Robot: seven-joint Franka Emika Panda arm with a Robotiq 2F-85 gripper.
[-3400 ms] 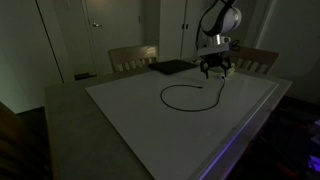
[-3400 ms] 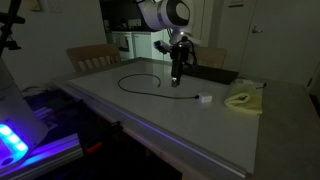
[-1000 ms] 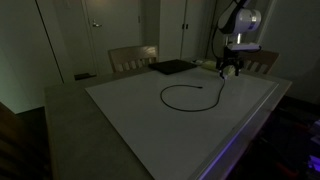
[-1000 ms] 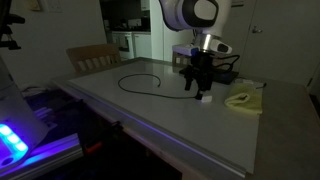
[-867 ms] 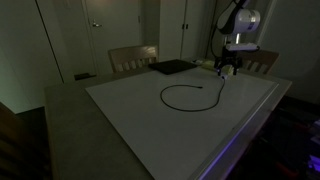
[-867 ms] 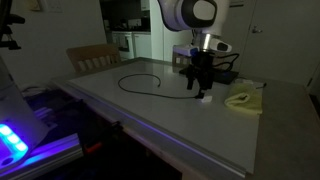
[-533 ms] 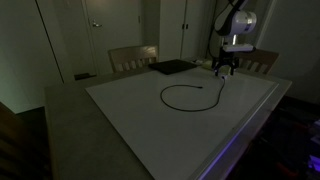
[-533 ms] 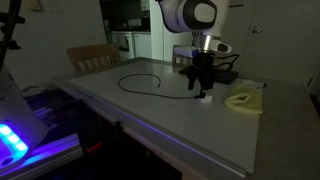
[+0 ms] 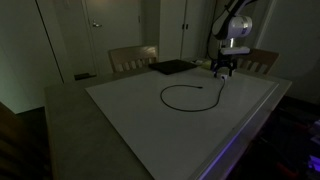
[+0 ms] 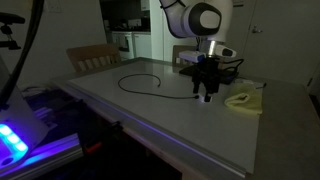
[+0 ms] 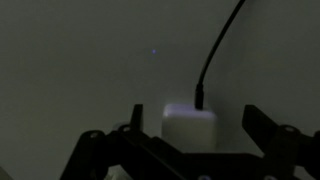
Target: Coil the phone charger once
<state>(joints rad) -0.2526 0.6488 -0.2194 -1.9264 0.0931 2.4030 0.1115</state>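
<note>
My gripper closes on the white plug block next, since the fingers reach down to the tabletop, level with the block's sides.
The phone charger is a thin black cable lying in one open loop on the white table top, seen in both exterior views [image 9: 163, 97] [image 10: 121, 82]. Its tail runs to a small white plug block [image 11: 190, 127], where the cable's plug [image 11: 200, 97] enters the block's side. My gripper [image 11: 195, 122] hangs low over this block, jaws open, with one dark finger on each side of it and a gap on both sides. In both exterior views the gripper [image 9: 222, 70] [image 10: 207, 92] is at the cable's end, beside the loop.
A flat black pad [image 9: 172, 67] lies at the table's far edge. A pale yellowish crumpled object [image 10: 243, 100] lies just beyond the gripper. Wooden chairs [image 9: 133, 58] [image 10: 92, 57] stand against the table. The room is dark.
The gripper has moved from the cable beside the loop to the white plug block at the cable's end. Over the last second it has shifted only slightly. The cable has not moved.
</note>
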